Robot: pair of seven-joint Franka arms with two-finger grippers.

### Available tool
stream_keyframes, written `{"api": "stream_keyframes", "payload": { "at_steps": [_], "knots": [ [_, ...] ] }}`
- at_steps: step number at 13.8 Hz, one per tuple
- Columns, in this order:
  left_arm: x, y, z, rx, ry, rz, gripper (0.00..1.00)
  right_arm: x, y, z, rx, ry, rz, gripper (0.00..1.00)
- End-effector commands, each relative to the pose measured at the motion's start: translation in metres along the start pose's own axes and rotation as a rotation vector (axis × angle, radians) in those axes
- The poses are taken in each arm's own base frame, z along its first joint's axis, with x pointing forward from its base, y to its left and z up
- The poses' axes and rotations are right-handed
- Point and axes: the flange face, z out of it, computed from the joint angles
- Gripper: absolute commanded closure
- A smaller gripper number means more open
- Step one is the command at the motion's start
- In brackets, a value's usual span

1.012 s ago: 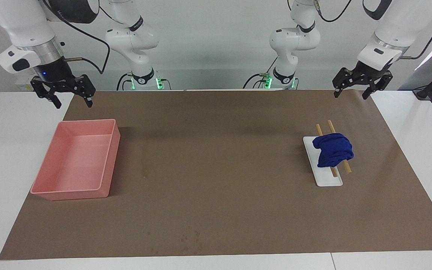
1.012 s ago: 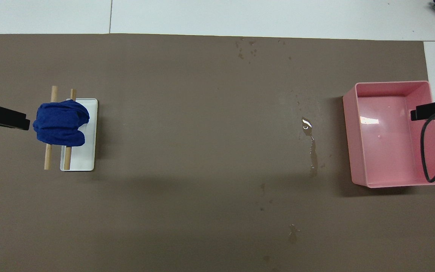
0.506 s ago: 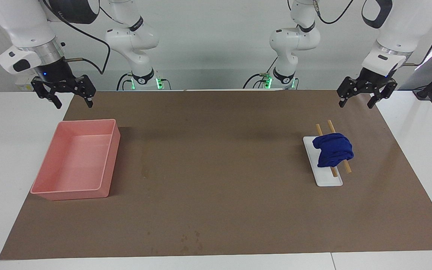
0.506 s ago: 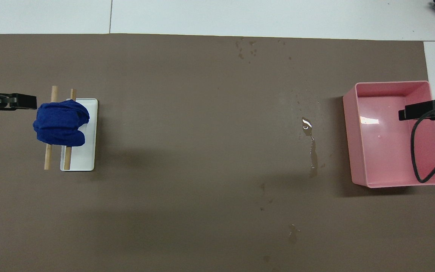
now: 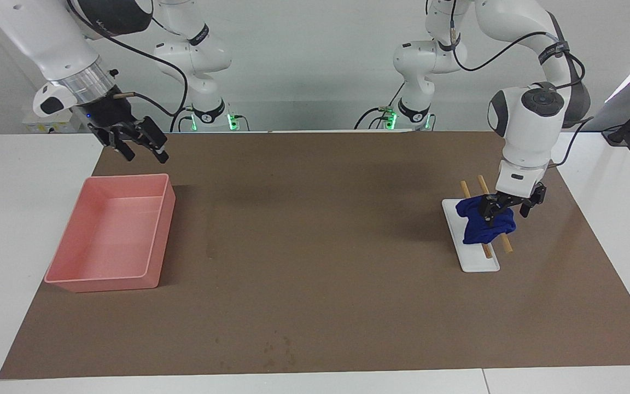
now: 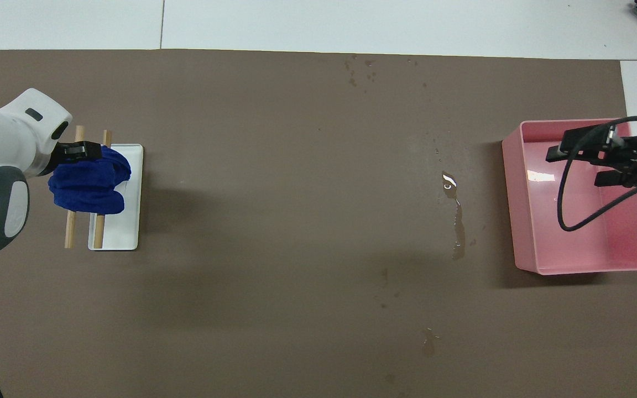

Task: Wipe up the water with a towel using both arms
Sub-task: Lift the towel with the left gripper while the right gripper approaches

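The dark blue towel should be grabbed next by its bunched top (image 6: 102, 166) with my left gripper. It will then wipe the water streak (image 6: 455, 218) off the brown mat.
The blue towel (image 5: 483, 229) (image 6: 90, 185) lies bunched over two wooden sticks (image 5: 507, 245) (image 6: 69, 232) on a small white plate (image 5: 480, 264) (image 6: 122, 235), toward the left arm's end of the table. My left gripper (image 5: 506, 215) is down at the towel's top, open, one finger over the cloth and the other just past its edge. One left finger (image 6: 81, 150) shows at the towel's edge in the overhead view. A water streak (image 6: 455, 218) and scattered drops (image 6: 428, 340) wet the brown mat beside the pink tray. My right gripper (image 5: 145, 156) (image 6: 575, 166) hangs open over the pink tray's edge.
The pink tray (image 5: 104, 283) (image 6: 522, 221) stands at the right arm's end of the brown mat (image 5: 320, 230). More small drops (image 6: 360, 72) (image 5: 276, 350) mark the mat's edge farthest from the robots. White table (image 5: 14, 219) borders the mat.
The left arm swung down from the mat's corner onto the towel. The right gripper shifted a little toward the table's middle and turned, over the pink tray's edge.
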Motion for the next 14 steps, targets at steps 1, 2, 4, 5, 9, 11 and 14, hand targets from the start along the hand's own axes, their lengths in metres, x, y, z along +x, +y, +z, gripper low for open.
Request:
{"api": "stream_keyframes", "payload": {
  "at_steps": [1, 2, 4, 5, 9, 11, 14],
  "knots": [
    [-0.021, 0.009, 0.006, 0.002, 0.026, -0.004, 0.0, -0.023, -0.018, 0.017, 0.103, -0.065, 0.269, 0.0],
    [-0.021, 0.008, 0.005, 0.002, 0.029, -0.006, 0.0, -0.026, -0.022, 0.022, 0.136, -0.077, 0.348, 0.0],
    [-0.022, 0.008, 0.006, 0.002, 0.028, -0.006, 0.31, -0.036, -0.04, 0.036, 0.181, -0.084, 0.462, 0.0],
    [-0.022, 0.008, 0.006, 0.003, 0.026, -0.006, 0.59, -0.039, -0.048, 0.044, 0.204, -0.087, 0.527, 0.0],
    [-0.019, 0.003, 0.004, 0.007, 0.022, -0.009, 1.0, -0.045, -0.065, 0.066, 0.283, -0.113, 0.706, 0.0],
    [-0.013, 0.002, -0.003, 0.013, 0.017, -0.011, 1.0, -0.05, -0.071, 0.079, 0.312, -0.139, 0.794, 0.0],
    [0.004, -0.003, -0.044, 0.005, -0.06, -0.073, 1.0, -0.08, -0.114, 0.108, 0.372, -0.11, 0.898, 0.0]
  ]
}}
